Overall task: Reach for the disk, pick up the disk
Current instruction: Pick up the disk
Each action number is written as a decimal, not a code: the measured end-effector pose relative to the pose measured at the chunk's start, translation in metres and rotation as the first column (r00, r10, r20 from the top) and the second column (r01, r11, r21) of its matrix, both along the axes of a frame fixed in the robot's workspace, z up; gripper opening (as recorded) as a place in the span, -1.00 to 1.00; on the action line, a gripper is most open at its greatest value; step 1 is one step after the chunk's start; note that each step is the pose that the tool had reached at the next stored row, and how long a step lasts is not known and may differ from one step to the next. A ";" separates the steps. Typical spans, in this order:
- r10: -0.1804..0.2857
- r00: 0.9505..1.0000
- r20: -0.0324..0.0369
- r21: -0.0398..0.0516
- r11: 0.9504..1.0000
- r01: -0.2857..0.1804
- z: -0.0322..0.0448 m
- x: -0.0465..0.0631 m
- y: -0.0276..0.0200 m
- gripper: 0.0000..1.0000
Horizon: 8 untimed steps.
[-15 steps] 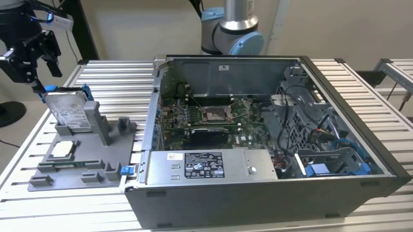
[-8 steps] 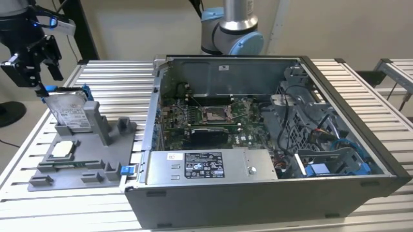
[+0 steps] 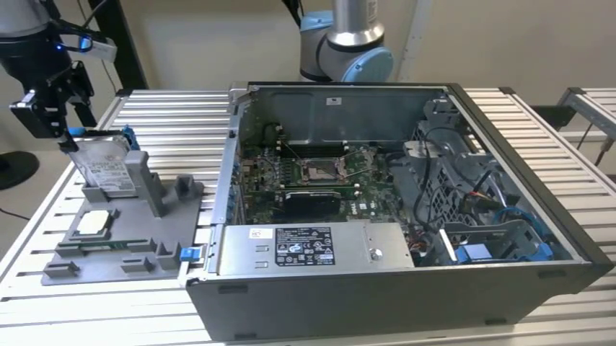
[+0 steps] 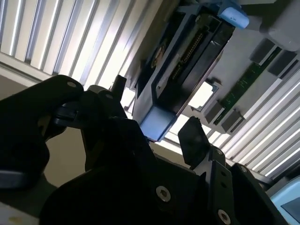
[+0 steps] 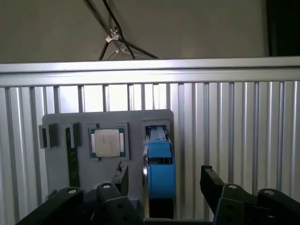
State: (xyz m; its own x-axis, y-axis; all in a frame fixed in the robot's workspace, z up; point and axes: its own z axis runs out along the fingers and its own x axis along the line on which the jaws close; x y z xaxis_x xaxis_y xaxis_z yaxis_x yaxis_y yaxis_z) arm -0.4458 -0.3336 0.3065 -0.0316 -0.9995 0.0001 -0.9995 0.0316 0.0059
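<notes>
My gripper takes hold of the disk across its free upper end (image 3: 100,146) next, since the grey holder's slot hems in the disk's lower end.
The disk (image 3: 104,167) stands on edge in a slot of the grey holder (image 3: 120,256), on the slatted table at the exterior view's left. It is silver with a white label and blue side rails. My gripper (image 3: 69,141) hangs right above the disk's upper corner. In the first wrist view the disk's blue rail (image 5: 159,171) lies between my two black fingers (image 5: 121,178), with a gap on each side. My gripper (image 5: 164,180) is open and touches nothing. The second wrist view has the disk (image 4: 187,61) edge-on just past the open gripper (image 4: 157,112).
A small square chip (image 3: 94,222) and a green memory stick (image 5: 72,159) lie in the holder beside the disk. An open computer case (image 3: 539,285) with a grey metal box (image 3: 308,249) stands at the exterior view's right. A robot arm base (image 3: 347,43) is behind it.
</notes>
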 end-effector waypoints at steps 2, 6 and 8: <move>0.011 1.000 0.000 0.000 1.000 -0.011 -0.0034 0.000 0.0000 1.00; 0.034 0.999 0.000 0.000 0.999 -0.034 -0.0107 0.000 0.0000 1.00; 0.042 0.999 0.000 0.000 0.999 -0.042 -0.0143 0.000 0.0000 1.00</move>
State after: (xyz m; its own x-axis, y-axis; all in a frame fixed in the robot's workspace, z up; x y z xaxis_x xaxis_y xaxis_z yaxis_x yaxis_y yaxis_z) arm -0.4458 -0.3336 0.2922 0.0108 -0.9999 0.0001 -0.9999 -0.0108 0.0059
